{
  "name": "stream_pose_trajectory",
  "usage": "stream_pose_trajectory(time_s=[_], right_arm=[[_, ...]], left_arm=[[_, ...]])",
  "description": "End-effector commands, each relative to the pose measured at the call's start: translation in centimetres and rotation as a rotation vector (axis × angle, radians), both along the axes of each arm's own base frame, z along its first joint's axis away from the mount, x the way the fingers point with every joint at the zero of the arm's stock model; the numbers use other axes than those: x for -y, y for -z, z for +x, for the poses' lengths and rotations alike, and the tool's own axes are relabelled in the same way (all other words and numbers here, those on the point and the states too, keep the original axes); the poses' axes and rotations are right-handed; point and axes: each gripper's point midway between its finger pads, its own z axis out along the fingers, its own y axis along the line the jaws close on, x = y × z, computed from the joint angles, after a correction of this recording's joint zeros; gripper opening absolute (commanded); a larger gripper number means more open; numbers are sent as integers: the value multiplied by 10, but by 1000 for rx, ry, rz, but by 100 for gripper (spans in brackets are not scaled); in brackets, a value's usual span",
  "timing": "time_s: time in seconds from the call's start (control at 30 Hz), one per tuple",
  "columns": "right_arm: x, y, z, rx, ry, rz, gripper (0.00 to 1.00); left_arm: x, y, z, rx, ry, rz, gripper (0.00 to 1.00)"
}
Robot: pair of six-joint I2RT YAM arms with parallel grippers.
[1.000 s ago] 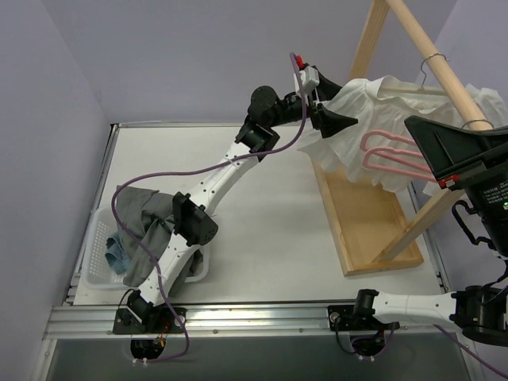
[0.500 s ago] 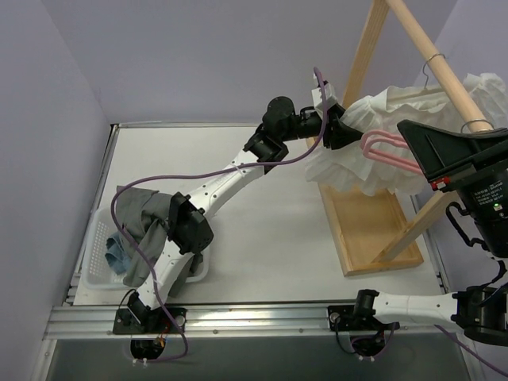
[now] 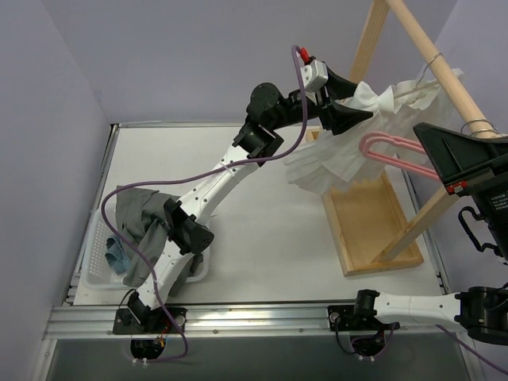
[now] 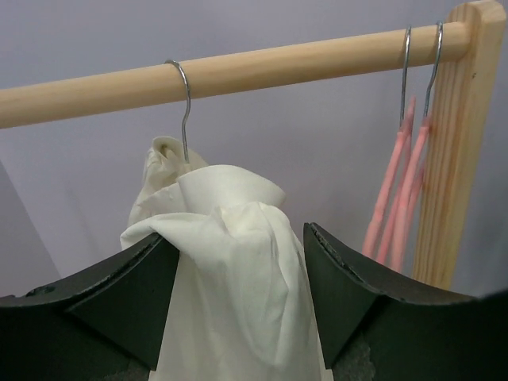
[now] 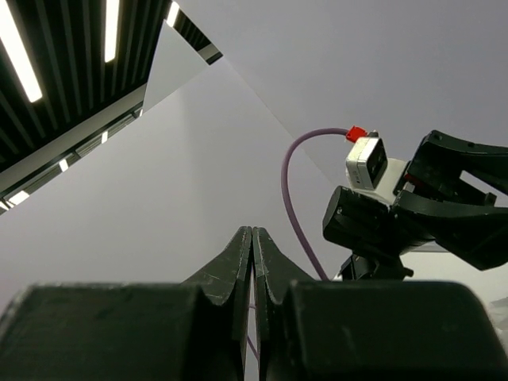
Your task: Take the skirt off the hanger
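My left gripper grabs the skirt's top fold (image 3: pixel 366 99) (image 4: pixel 240 238) next, so that my right gripper holds the hanger for removing the skirt.
The white skirt (image 3: pixel 341 155) hangs bunched on a wire hanger (image 4: pixel 186 111) hooked over the wooden rod (image 3: pixel 436 59). My left gripper (image 3: pixel 361 111) is raised at the skirt's top. In the left wrist view its jaws stand wide apart with a loose fold of the skirt (image 4: pixel 238 270) between them. The cloth drapes over the left fingertip (image 4: pixel 163 246) and is not pinched. My right gripper (image 3: pixel 417 131) is held high at the right, pointing left, shut on nothing. In its own view the right gripper (image 5: pixel 252 230) faces the left arm's wrist.
Pink hangers (image 3: pixel 393 155) hang on the rod beside the skirt. The rack's wooden base (image 3: pixel 369 222) lies at the right of the table. A white basket (image 3: pixel 91 254) with grey clothes (image 3: pixel 139 222) sits at the front left under the left arm.
The left gripper went into the skirt, narrowed, then drew back left and widened. The skirt swung left and bunched up. The right arm barely moved.
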Motion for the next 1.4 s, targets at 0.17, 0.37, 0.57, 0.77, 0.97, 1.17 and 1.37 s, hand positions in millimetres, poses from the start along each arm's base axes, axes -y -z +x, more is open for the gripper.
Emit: stream_pose_trajectory(time_s=[0.17,0.37,0.57,0.77,0.97,1.17,1.37], right_arm=[[2,-15,-2,23,-8,52,0],[4,-12,-2,20,-8,55,0],[6,-13,-4,24,-12,60,0],[5,-14,-4,27,-14,62,0],[5,-21,-5,39,-17,68,0],[8,-20,-4,37,-6,71,0],[10,-20,-3,34,8,69,0]], left_arm=[[31,29,6,-61,-55,26,75],[34,34,14,-87,-99,26,53],[32,29,23,-133,-146,0,10],[26,16,29,-201,-171,-52,2],[11,-12,21,-207,-135,-128,2],[-15,-54,8,-202,-70,-236,2],[-35,-76,0,-168,-56,-255,2]])
